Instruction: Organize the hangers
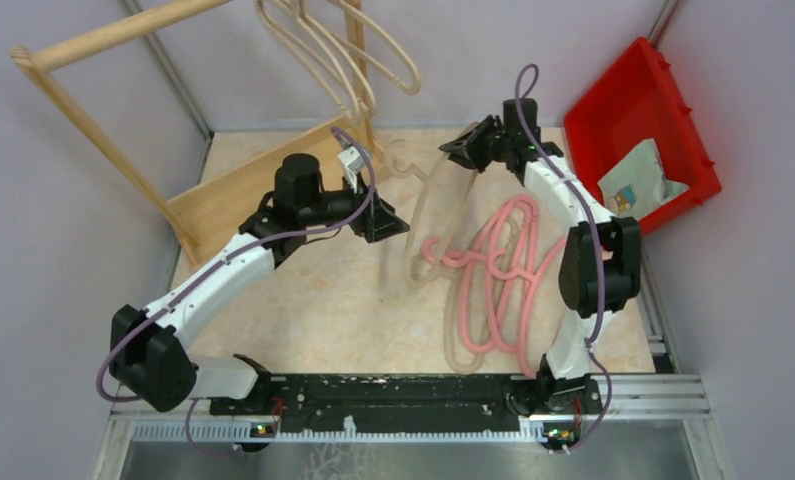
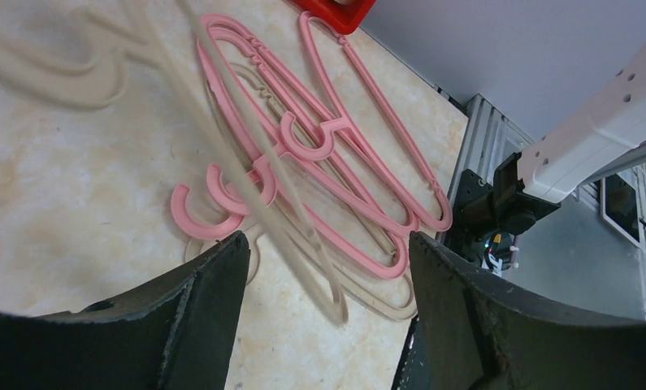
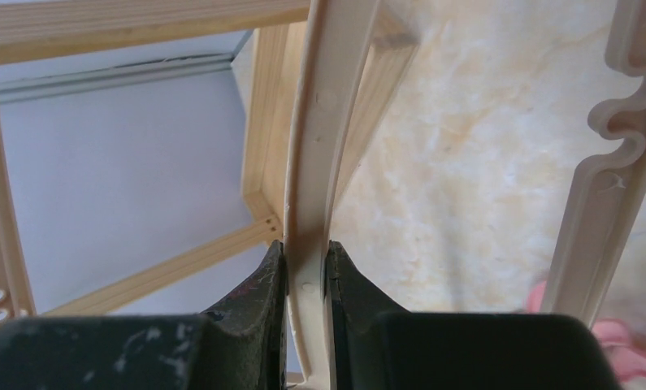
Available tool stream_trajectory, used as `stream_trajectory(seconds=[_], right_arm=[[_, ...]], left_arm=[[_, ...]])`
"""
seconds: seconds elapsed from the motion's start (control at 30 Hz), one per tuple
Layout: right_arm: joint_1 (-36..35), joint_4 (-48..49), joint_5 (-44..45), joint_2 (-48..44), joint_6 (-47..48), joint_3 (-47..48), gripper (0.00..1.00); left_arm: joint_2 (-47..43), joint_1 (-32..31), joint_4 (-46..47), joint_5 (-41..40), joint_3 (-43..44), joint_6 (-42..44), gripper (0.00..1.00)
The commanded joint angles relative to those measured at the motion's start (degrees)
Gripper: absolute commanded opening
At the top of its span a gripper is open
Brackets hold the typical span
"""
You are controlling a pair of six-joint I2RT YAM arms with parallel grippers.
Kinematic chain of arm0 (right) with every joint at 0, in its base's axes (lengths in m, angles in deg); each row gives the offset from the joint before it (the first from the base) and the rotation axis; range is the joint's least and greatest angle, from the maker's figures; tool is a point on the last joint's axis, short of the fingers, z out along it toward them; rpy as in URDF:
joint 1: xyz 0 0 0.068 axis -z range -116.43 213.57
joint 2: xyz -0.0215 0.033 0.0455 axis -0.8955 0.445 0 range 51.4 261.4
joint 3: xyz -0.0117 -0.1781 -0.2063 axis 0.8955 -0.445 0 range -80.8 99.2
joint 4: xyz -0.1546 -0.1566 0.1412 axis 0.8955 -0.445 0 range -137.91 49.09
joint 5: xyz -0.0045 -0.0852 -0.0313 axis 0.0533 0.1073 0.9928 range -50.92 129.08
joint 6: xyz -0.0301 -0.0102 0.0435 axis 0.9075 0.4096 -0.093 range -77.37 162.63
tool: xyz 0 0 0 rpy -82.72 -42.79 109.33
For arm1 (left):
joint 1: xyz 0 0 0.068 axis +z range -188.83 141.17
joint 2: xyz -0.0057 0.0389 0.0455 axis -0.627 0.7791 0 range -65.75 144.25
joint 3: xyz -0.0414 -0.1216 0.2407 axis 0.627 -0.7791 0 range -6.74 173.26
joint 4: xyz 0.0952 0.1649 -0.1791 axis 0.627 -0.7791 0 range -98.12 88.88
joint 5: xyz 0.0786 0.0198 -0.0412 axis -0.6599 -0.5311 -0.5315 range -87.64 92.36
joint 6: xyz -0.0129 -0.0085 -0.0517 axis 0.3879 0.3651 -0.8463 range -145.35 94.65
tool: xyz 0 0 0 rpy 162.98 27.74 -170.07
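The held beige hanger needs to be grabbed next by the left gripper at its free narrow end. The hanger's hook then stays free to hang on the rack (image 1: 103,40).
My right gripper (image 1: 465,150) (image 3: 305,252) is shut on the bar of a beige hanger (image 3: 311,162). It holds that hanger tilted above the table near the back, where it hangs down over the mat (image 1: 420,215). The same hanger shows blurred in the left wrist view (image 2: 246,162). My left gripper (image 1: 388,220) (image 2: 327,244) is open and empty, just left of the held hanger. A tangled pile of pink hangers (image 1: 503,270) (image 2: 336,162) lies on the table with one beige hanger (image 1: 463,340) under it. Several beige hangers (image 1: 343,50) hang on the wooden rack (image 1: 103,40).
The rack's wooden base (image 1: 233,195) sits at the back left, behind the left arm, and its frame shows in the right wrist view (image 3: 262,122). A red bin (image 1: 673,95) holding a packet (image 1: 638,180) stands at the back right. Grey walls close in both sides.
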Motion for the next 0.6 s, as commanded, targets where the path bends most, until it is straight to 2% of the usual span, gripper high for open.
stream_trajectory(seconds=[0.0,0.1,0.33,0.57], right_arm=[[-4.05,14.93,-4.40,0.17,-11.75,0.68,0.00],[-4.50,19.45,-6.34,-0.16,-16.71,-0.70,0.00],[-4.55,21.72,-7.43,-2.81,-19.76,-2.31,0.00],[-3.83,15.51,-4.99,-3.58,-14.37,-1.87,0.00]], left_arm=[[2.26,-2.81,7.77,-0.94,-0.54,-1.38,0.78],[2.43,-3.36,6.94,-3.06,-1.56,-0.09,0.77],[1.20,-3.44,4.98,-6.87,-5.77,1.43,0.78],[-3.50,-3.37,1.23,-8.78,-4.18,2.39,0.77]])
